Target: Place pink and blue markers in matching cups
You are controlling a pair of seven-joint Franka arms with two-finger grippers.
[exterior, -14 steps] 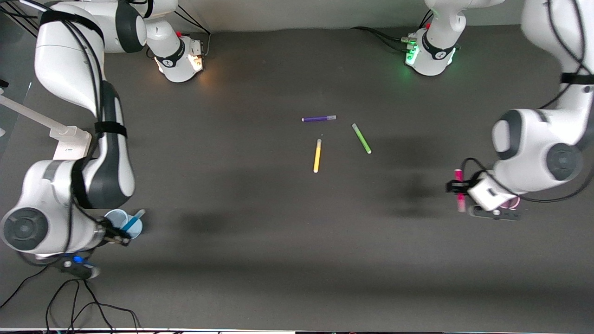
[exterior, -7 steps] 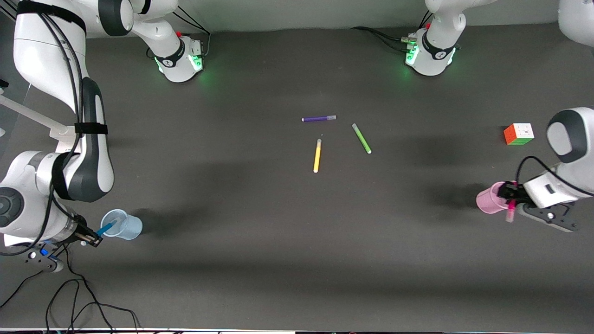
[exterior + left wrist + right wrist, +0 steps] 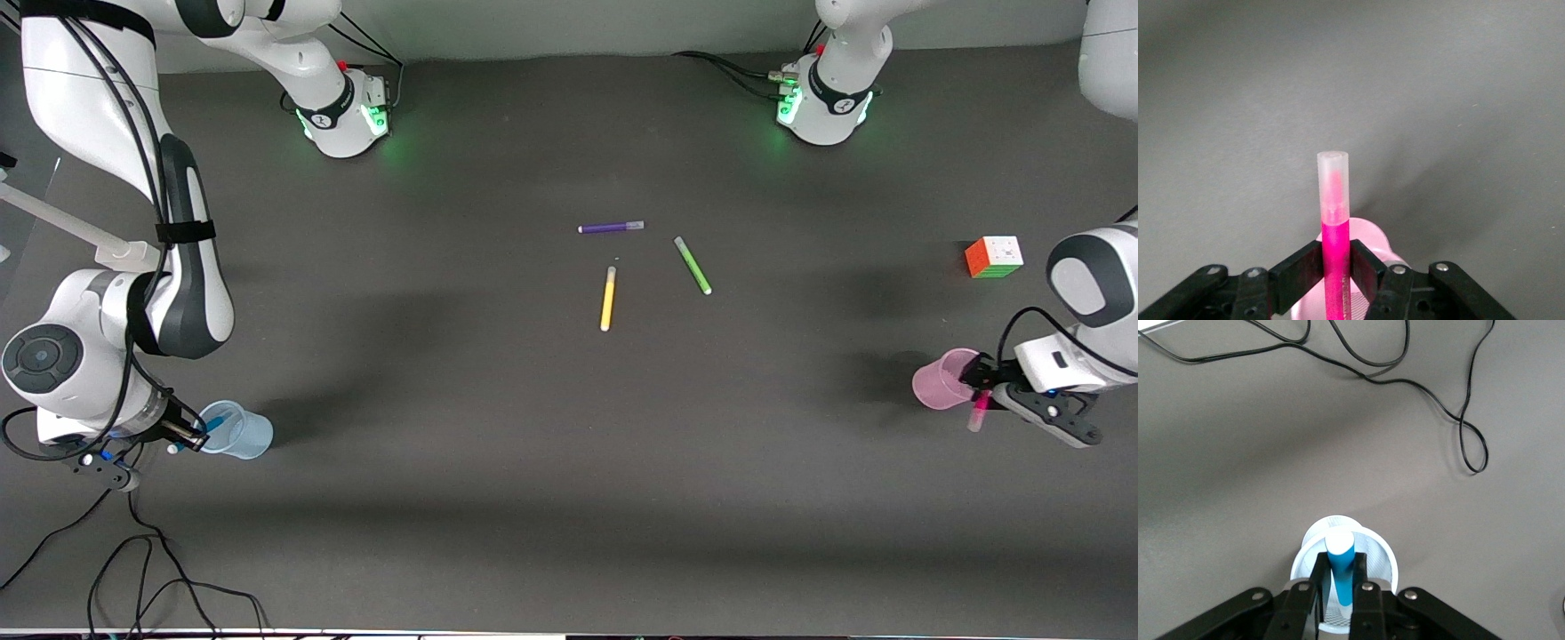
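The pink marker's pale cap hangs outside the pink cup's rim, so it's too early for my left gripper to release the marker into the pink cup.
The blue marker slants into the mouth of the pale blue cup at the right arm's end of the table. My right gripper is shut on it just outside the rim. In the right wrist view the blue marker sits between the black fingers over the blue cup. At the left arm's end, my left gripper is shut on the pink marker beside the pink cup. The pink marker points its pale cap past the jaws, with the pink cup just under them.
A purple pen, a green pen and a yellow pen lie mid-table. A multicoloured cube sits farther from the front camera than the pink cup. Black cables trail near the blue cup.
Both arms have swung out toward their own table ends, keeping their markers. The left arm uncovered the pink cup and the cube. The blue marker now enters its cup from the outer rim.
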